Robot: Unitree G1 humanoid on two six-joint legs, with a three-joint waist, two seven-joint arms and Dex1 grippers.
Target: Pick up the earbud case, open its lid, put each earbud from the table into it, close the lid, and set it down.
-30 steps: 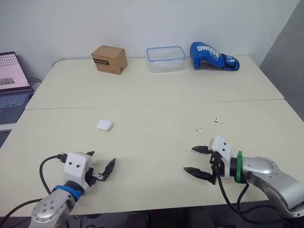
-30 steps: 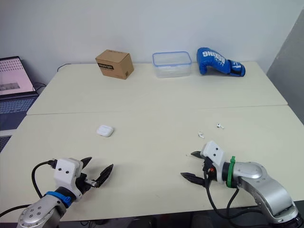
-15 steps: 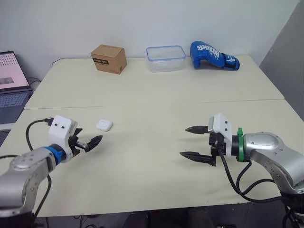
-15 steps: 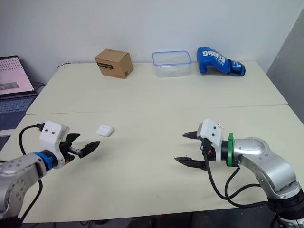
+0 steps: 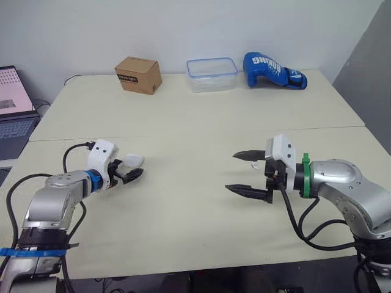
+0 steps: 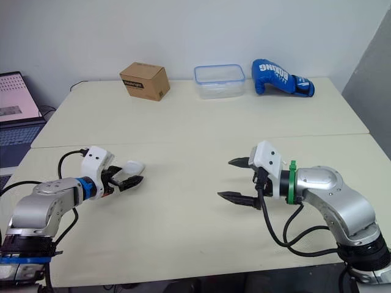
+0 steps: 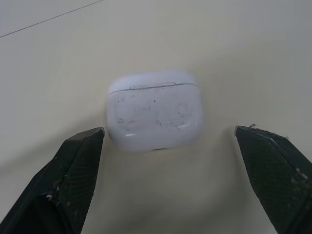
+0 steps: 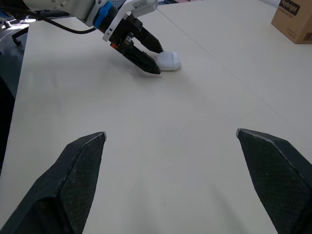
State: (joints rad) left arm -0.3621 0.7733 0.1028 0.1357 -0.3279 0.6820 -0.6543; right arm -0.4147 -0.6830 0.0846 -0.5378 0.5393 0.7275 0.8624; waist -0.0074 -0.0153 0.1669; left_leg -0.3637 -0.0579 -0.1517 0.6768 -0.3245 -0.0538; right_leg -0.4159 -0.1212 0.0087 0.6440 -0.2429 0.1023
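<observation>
My left gripper should next grab the case by its short rounded sides, to pick up the white earbud case (image 5: 133, 160) (image 7: 155, 112) for loading the earbuds.
The white earbud case (image 5: 134, 161) lies lid-closed on the left half of the cream table (image 5: 195, 128). My left gripper (image 5: 129, 169) is open and low over the table, right at the case. In the left wrist view the case (image 7: 155, 111) sits just past the two black fingertips (image 7: 83, 151), roughly centred on the gap, and I cannot tell whether they touch it. My right gripper (image 5: 231, 171) hangs open above the table's right half, empty, pointing toward the left arm. The right wrist view shows the case (image 8: 169, 60) far ahead, next to the left gripper's fingers (image 8: 141, 48).
Along the back of the table stand a cardboard box (image 5: 138, 75), a clear plastic container with a blue rim (image 5: 212, 66) and a blue boxing glove (image 5: 273, 70). A laptop (image 5: 12, 107) sits off the table's left side. A seam (image 5: 201, 134) crosses the table.
My left gripper has travelled forward and inward across the table until its fingertips reached the case. My right gripper has lifted and shifted a little to the left, staying open.
</observation>
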